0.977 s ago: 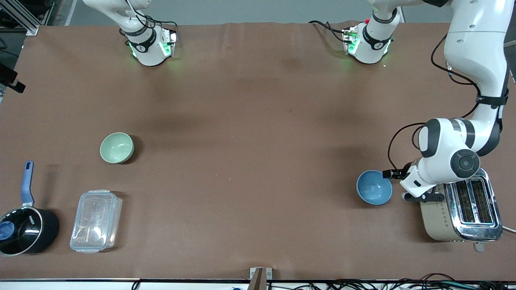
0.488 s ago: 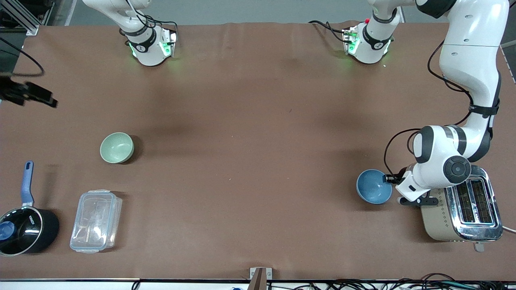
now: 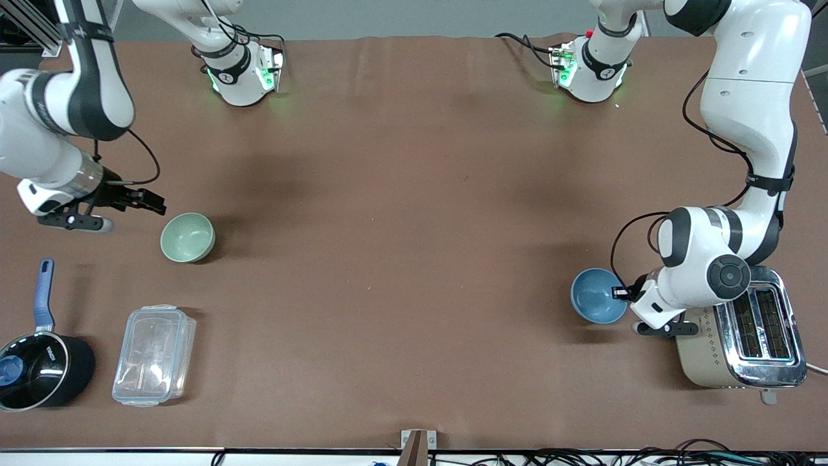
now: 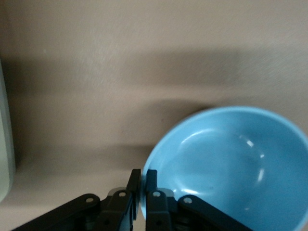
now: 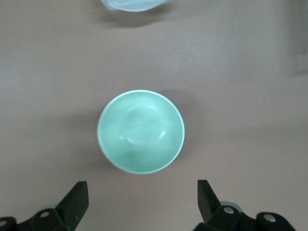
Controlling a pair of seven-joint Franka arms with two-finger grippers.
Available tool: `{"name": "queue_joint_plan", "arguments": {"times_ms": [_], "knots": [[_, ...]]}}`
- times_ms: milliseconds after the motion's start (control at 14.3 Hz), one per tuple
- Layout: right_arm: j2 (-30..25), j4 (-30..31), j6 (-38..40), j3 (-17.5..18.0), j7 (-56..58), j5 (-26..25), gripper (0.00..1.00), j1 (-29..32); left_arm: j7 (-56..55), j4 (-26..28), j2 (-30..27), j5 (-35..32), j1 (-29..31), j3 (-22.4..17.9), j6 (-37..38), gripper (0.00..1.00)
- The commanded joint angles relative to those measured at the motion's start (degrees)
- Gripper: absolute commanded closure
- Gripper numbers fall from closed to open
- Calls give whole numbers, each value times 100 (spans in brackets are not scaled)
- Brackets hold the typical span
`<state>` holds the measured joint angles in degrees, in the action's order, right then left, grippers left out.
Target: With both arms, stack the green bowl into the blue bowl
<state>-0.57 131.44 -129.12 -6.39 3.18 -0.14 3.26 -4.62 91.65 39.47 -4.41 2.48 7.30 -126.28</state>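
Note:
My right gripper is to grab the green bowl next, and it needs to take it by its rim (image 3: 189,215) to stack it into the blue bowl (image 3: 598,296).
The pale green bowl (image 3: 187,237) sits upright on the table toward the right arm's end. My right gripper (image 3: 152,204) is open beside it, well above the table. In the right wrist view the green bowl (image 5: 141,131) lies just ahead of the right gripper (image 5: 142,192), whose fingers are wide apart and empty. The blue bowl (image 3: 598,296) is beside the toaster toward the left arm's end. My left gripper (image 3: 620,292) is shut on its rim. In the left wrist view the left gripper (image 4: 143,182) pinches the edge of the blue bowl (image 4: 236,168).
A steel toaster (image 3: 737,336) stands right beside the left gripper and also shows in the left wrist view (image 4: 4,144). A clear plastic container (image 3: 154,355) and a black saucepan (image 3: 39,369) with a blue handle lie nearer the front camera than the green bowl.
My right arm has swung into view and brought its open gripper beside the green bowl. My left gripper has closed in on the blue bowl's rim; the bowl has shifted slightly.

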Motion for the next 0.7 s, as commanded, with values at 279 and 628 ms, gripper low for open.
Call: {"name": "queue_joint_plan", "arguments": {"times_ms": [279, 628], "knots": [[1295, 523, -2344, 50, 508, -30, 0, 482, -678, -200, -212, 81, -54, 841, 348, 99], [1586, 558, -2732, 59, 490, 41, 20, 439, -2304, -191, -116, 54, -526, 1775, 490, 100]]}}
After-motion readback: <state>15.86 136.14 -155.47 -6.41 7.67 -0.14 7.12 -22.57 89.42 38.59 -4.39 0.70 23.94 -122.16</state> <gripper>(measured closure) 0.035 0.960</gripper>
